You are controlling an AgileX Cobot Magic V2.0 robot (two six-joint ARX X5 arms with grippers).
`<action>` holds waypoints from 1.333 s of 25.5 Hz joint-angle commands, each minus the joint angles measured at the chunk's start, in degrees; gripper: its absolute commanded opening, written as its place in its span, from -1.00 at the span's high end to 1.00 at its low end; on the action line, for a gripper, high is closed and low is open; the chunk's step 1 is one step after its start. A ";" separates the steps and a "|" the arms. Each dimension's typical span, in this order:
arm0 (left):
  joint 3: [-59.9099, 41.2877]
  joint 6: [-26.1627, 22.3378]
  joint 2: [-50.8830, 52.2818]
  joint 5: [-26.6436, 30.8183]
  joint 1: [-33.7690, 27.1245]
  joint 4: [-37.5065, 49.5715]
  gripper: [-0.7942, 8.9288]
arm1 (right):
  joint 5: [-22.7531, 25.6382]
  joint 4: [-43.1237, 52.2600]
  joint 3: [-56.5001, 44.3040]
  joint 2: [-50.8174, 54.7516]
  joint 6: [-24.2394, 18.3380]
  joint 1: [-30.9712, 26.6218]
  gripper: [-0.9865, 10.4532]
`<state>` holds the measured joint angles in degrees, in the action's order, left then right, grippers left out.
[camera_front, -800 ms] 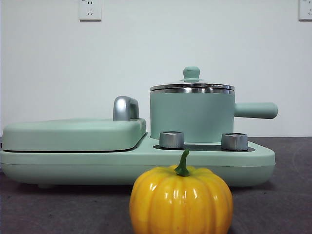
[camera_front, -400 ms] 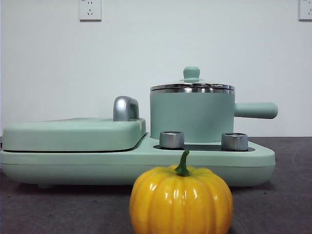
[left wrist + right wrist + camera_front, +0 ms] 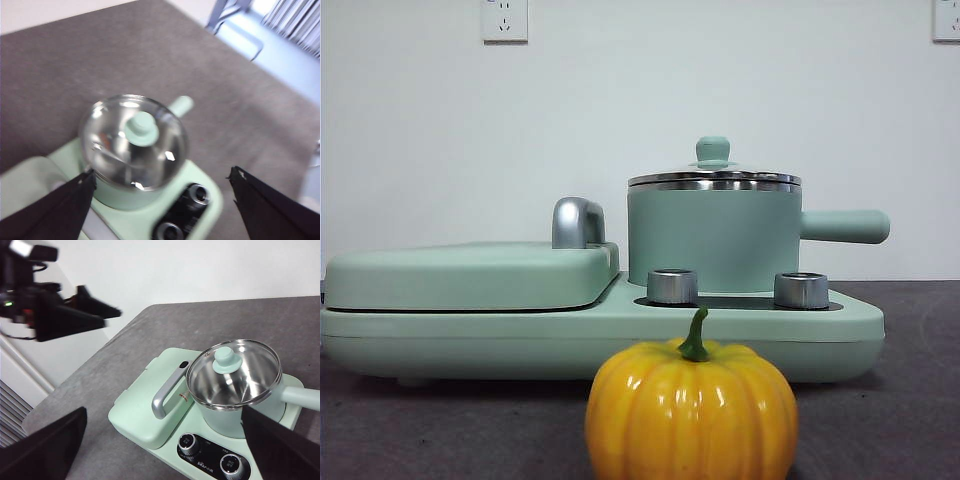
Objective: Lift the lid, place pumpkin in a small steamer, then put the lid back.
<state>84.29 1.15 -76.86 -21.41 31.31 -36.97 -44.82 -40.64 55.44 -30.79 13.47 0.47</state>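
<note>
I will uncover the small steamer (image 3: pixel 713 240) for the pumpkin next, so I will grab the glass lid by its mint green knob (image 3: pixel 712 150) with my left gripper.
The yellow-orange pumpkin (image 3: pixel 690 412) with a green stem sits on the dark table at the front, just before the cooker. Behind it stands the small steamer (image 3: pixel 713 240), a mint green pot with its side handle pointing right. The glass lid (image 3: pixel 713 178) rests on the steamer, mint knob on top. In the left wrist view the lid (image 3: pixel 134 142) lies below my left gripper (image 3: pixel 162 174), which hovers high above it, open and empty. My right gripper (image 3: pixel 164 412) is open too, high and off to the side of the steamer (image 3: pixel 235 415). No gripper shows in the front view.
The steamer sits on a mint green cooker base (image 3: pixel 840 330) with two steel dials (image 3: pixel 672 286). A flat griddle cover (image 3: pixel 470 272) with a chrome handle (image 3: pixel 577 222) fills its left half. The left arm (image 3: pixel 45 310) shows dark in the right wrist view.
</note>
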 commanded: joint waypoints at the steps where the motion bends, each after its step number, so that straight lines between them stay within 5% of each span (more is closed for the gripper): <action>1: 4.04 -3.74 -4.76 4.11 2.60 0.59 -0.06 | 0.00 0.15 0.83 -0.22 -0.42 0.15 -0.03; 18: 8.02 -3.61 -23.78 12.92 9.88 12.48 -0.05 | 0.00 -0.15 0.83 -0.22 -0.37 0.15 -0.03; 34: 8.02 -4.07 -30.18 13.00 10.86 16.94 0.04 | 0.02 -0.20 0.83 -0.22 0.07 0.15 -0.03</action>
<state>90.80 -2.22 -105.89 -8.60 41.54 -20.67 -44.82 -41.19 55.44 -30.79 13.52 0.47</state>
